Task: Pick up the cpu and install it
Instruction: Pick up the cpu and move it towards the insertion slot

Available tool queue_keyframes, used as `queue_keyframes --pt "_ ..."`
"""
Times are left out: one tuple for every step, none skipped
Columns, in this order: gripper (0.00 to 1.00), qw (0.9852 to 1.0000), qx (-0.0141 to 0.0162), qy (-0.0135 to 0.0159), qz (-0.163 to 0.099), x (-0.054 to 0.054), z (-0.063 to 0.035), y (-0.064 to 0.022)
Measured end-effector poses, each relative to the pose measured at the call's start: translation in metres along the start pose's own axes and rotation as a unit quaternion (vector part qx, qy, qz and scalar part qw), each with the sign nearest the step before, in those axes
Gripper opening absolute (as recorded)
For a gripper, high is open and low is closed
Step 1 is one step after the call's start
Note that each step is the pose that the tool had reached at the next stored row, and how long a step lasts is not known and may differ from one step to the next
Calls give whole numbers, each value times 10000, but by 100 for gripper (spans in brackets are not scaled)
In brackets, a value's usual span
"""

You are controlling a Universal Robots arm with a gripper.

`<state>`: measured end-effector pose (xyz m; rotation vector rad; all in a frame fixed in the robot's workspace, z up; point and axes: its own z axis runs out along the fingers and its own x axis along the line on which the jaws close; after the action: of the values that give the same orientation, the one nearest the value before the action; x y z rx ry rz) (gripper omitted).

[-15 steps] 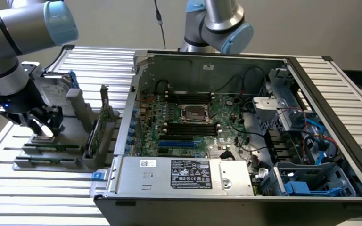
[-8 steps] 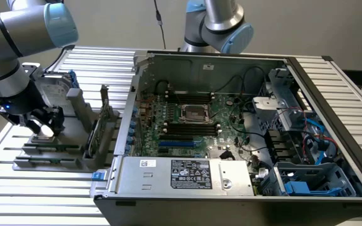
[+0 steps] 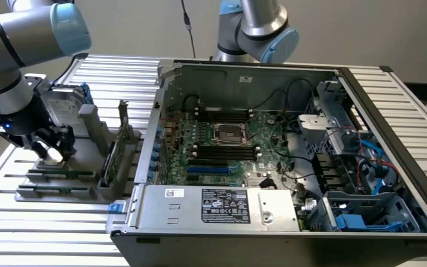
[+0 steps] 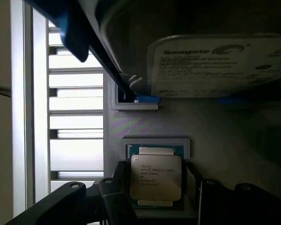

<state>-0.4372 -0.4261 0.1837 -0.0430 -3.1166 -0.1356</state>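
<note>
My gripper needs to grab the cpu's opposite side edges next, at the open gaps; the holder's raised rim wraps its ends and corners.
The cpu (image 4: 155,178), a small square chip with a shiny metal top, lies flat in a recess of a grey holder (image 4: 131,126). My gripper (image 4: 159,190) is lowered over it and open, one black finger (image 4: 113,197) against one side of the chip and the other standing a little off the opposite side. In the exterior view, my gripper (image 3: 46,146) hangs over the grey holder (image 3: 58,183) at the exterior view's left, beside the open computer case (image 3: 162,100). The empty processor socket (image 3: 227,132) sits in the middle of the motherboard.
A silver hard drive (image 4: 215,65) with blue brackets stands in the same holder just beyond the cpu. An upright card (image 3: 120,150) stands in the holder, on the side nearest the case. Empty memory slots (image 3: 224,151), cables and the power supply (image 3: 213,206) surround the socket. A slatted metal table (image 3: 20,233) carries everything.
</note>
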Motion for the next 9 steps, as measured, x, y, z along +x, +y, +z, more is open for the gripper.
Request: queue_keyframes --pt "60 10000 -1 0 0 3 0 0" --pt "60 10000 0 0 1 6 -1 0" --pt "60 10000 -1 0 1 7 -1 0" --pt "60 10000 -1 -1 1 7 -1 0" --pt "60 10000 -1 -1 2 7 -1 1" --pt "60 10000 -1 0 2 8 -1 0" --pt "60 10000 -1 -1 2 8 -1 0" --pt "60 10000 -2 -1 2 8 -2 1" --pt "60 10000 -1 -2 2 8 -3 1"
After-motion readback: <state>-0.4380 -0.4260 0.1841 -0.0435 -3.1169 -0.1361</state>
